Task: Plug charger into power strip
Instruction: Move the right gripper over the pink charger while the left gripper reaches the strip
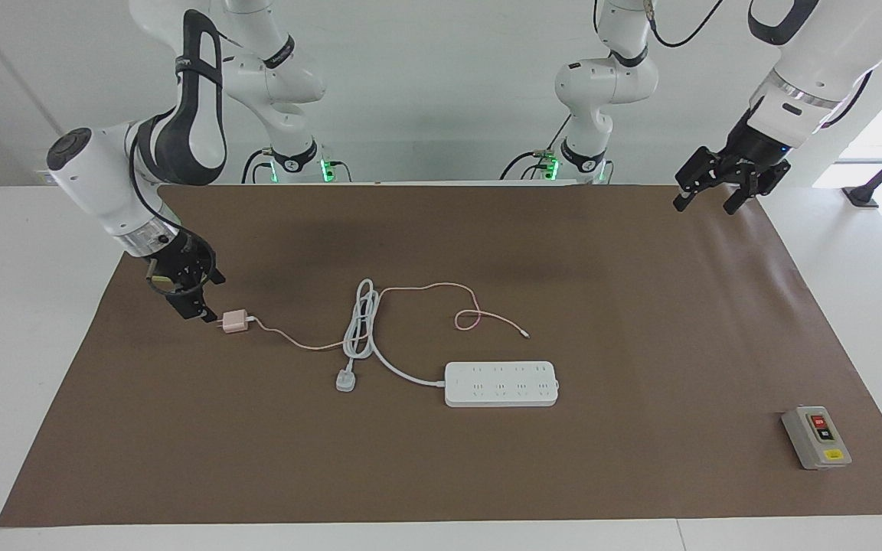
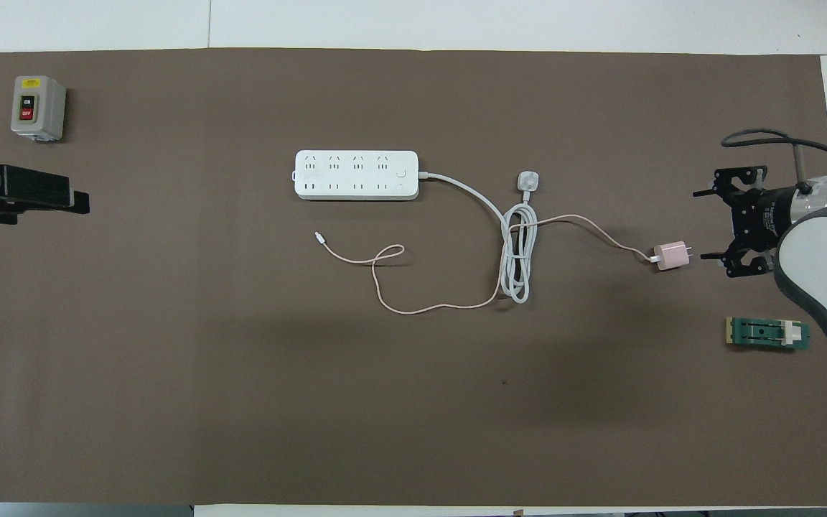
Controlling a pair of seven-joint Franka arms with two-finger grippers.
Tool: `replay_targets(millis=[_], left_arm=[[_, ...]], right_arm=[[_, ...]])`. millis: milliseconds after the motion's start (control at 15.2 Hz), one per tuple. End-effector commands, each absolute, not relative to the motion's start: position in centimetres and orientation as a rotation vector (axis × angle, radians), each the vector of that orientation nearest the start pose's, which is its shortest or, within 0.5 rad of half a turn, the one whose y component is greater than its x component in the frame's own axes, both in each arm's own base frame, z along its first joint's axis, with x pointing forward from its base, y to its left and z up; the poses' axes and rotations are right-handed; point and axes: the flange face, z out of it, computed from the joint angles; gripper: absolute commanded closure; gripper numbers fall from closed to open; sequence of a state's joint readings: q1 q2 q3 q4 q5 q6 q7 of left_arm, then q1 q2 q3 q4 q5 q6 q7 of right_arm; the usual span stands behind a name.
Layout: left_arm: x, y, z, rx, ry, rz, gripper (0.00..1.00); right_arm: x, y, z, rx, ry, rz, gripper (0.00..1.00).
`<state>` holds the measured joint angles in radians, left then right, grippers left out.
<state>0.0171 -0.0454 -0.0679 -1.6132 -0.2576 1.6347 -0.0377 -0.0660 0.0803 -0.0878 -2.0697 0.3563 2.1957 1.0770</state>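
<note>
I will next grab the charger (image 1: pixel 235 321) by its two flat sides with my right gripper, keeping its metal pins at one end and cable at the other free.
The pale pink charger (image 1: pixel 235 321) (image 2: pixel 670 255) lies on the brown mat, its thin pink cable (image 1: pixel 426 288) (image 2: pixel 428 309) looping toward the middle. The white power strip (image 1: pixel 501 383) (image 2: pixel 356 174) lies flat mid-table, farther from the robots than the cable. My right gripper (image 1: pixel 200 297) (image 2: pixel 705 224) is open and low, just beside the charger on the prong side, toward the right arm's end of the table, with nothing between its fingers. My left gripper (image 1: pixel 705 200) (image 2: pixel 36 198) hangs open and empty over the mat's edge at the left arm's end.
The strip's thick white cord is coiled beside the charger cable and ends in a white plug (image 1: pixel 345 380) (image 2: pixel 529 180). A green block (image 2: pixel 767 333) lies near the right gripper. A grey switch box (image 1: pixel 816 437) (image 2: pixel 38 108) stands at the left arm's end.
</note>
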Motion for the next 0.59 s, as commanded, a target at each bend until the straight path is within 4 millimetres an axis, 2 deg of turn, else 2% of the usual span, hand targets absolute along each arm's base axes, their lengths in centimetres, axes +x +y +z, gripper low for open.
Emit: replay_targets(millis=[0, 132, 197, 263, 329, 395, 526], left_arm=[[56.2, -7.2, 61.6, -3.515, 0.025, -0.096, 0.00], [57.0, -7.3, 59.6, -3.605, 0.038, -0.193, 0.00], [57.6, -7.1, 58.5, -3.667, 0.078, -0.217, 0.00], [58.4, -6.8, 57.2, -3.748, 0.078, -0.206, 0.00], [59.2, -5.4, 56.2, -3.837, 0.020, -0.207, 0.00], [59.9, -5.0, 55.1, -3.900, 0.008, -0.197, 0.00], [60.5, -5.5, 52.4, -4.051, 0.069, -0.209, 0.00]], right_arm=[[56.4, -8.6, 38.7, -2.114, 1.871, 0.107, 0.00], [56.1, -10.1, 37.5, -2.058, 1.837, 0.116, 0.00], [55.6, -11.7, 37.0, -2.036, 1.812, 0.133, 0.00], [55.4, -12.1, 36.0, -2.049, 1.776, 0.174, 0.00], [55.4, -11.6, 35.1, -2.084, 1.734, 0.214, 0.00], [55.7, -11.4, 34.2, -2.086, 1.733, 0.232, 0.00], [56.0, -11.5, 33.1, -2.023, 1.735, 0.250, 0.00]])
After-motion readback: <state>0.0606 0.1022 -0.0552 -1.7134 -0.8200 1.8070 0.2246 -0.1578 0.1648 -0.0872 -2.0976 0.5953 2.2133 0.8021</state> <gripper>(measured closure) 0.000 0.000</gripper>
